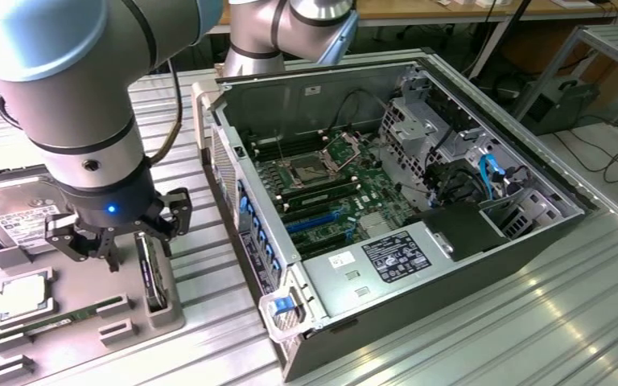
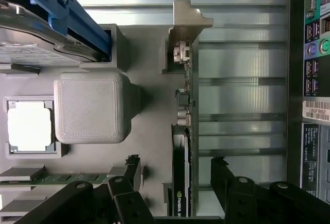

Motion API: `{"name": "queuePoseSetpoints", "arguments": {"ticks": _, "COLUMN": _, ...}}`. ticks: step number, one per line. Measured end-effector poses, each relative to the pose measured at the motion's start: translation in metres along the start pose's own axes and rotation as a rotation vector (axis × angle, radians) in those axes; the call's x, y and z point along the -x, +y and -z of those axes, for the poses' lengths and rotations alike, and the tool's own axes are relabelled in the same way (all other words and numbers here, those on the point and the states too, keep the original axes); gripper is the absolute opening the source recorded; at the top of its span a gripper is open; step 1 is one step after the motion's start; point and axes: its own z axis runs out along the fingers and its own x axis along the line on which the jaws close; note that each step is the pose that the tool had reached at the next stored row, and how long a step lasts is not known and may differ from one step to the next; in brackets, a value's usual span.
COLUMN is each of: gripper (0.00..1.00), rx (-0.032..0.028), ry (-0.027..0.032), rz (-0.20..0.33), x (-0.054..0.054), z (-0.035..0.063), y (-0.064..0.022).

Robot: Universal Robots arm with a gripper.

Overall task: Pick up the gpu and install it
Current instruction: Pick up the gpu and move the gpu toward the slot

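Observation:
The gripper grabs the GPU (image 2: 182,131) by the black shroud end (image 2: 180,182) opposite its metal bracket next, to install the GPU in the computer.
The gpu (image 1: 154,277) stands on its edge in a slot of the grey holder tray (image 1: 73,354), at the exterior view's left. In the wrist view the gpu (image 2: 182,131) is a thin dark strip seen edge-on, with its pale beige end bracket (image 2: 188,18) at one end. My gripper (image 1: 126,245) hangs just above the card and is open. The wrist view has my gripper (image 2: 177,170) with one black finger (image 2: 132,166) on each side of the card's edge, not touching it. Nothing is held.
The open computer case (image 1: 438,121) lies beside the tray, its motherboard (image 1: 320,189) exposed. The tray also holds a hard drive (image 1: 14,217), a processor (image 1: 25,293) and a green memory stick (image 1: 67,318). A grey block (image 2: 90,108) rises from the tray near the gpu.

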Motion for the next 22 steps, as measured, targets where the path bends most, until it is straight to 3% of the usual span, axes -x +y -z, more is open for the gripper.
{"name": "queuePoseSetpoints", "arguments": {"ticks": 3, "gripper": 0.66, "rx": -0.0038, "ry": 0.0021, "rz": 0.0, "x": 0.001, "z": -0.0046, "y": 0.0006}}
{"name": "queuePoseSetpoints", "arguments": {"ticks": 8, "gripper": 0.66, "rx": -0.0153, "ry": 0.0073, "rz": 0.002, "x": 0.004, "z": -0.01, "y": 0.0059}}
{"name": "queuePoseSetpoints", "arguments": {"ticks": 13, "gripper": 0.66, "rx": -0.0197, "ry": 0.0112, "rz": 0.004, "x": 0.004, "z": -0.014, "y": 0.0058}}
{"name": "queuePoseSetpoints", "arguments": {"ticks": 14, "gripper": 0.65, "rx": -0.0199, "ry": 0.0112, "rz": 0.004, "x": 0.004, "z": -0.0141, "y": 0.0058}}
{"name": "queuePoseSetpoints", "arguments": {"ticks": 16, "gripper": 0.52, "rx": -0.0197, "ry": 0.011, "rz": 0.004, "x": 0.004, "z": -0.0142, "y": 0.0058}}
{"name": "queuePoseSetpoints", "arguments": {"ticks": 17, "gripper": 0.52, "rx": -0.0197, "ry": 0.011, "rz": 0.004, "x": 0.004, "z": -0.0142, "y": 0.0058}}
{"name": "queuePoseSetpoints", "arguments": {"ticks": 19, "gripper": 0.4, "rx": -0.0197, "ry": 0.0109, "rz": 0.004, "x": 0.004, "z": -0.0142, "y": 0.0058}}
{"name": "queuePoseSetpoints", "arguments": {"ticks": 21, "gripper": 0.4, "rx": -0.0196, "ry": 0.0109, "rz": 0.003, "x": 0.004, "z": -0.0143, "y": 0.0058}}
{"name": "queuePoseSetpoints", "arguments": {"ticks": 22, "gripper": 0.33, "rx": -0.0196, "ry": 0.0109, "rz": 0.003, "x": 0.005, "z": -0.0143, "y": 0.0059}}
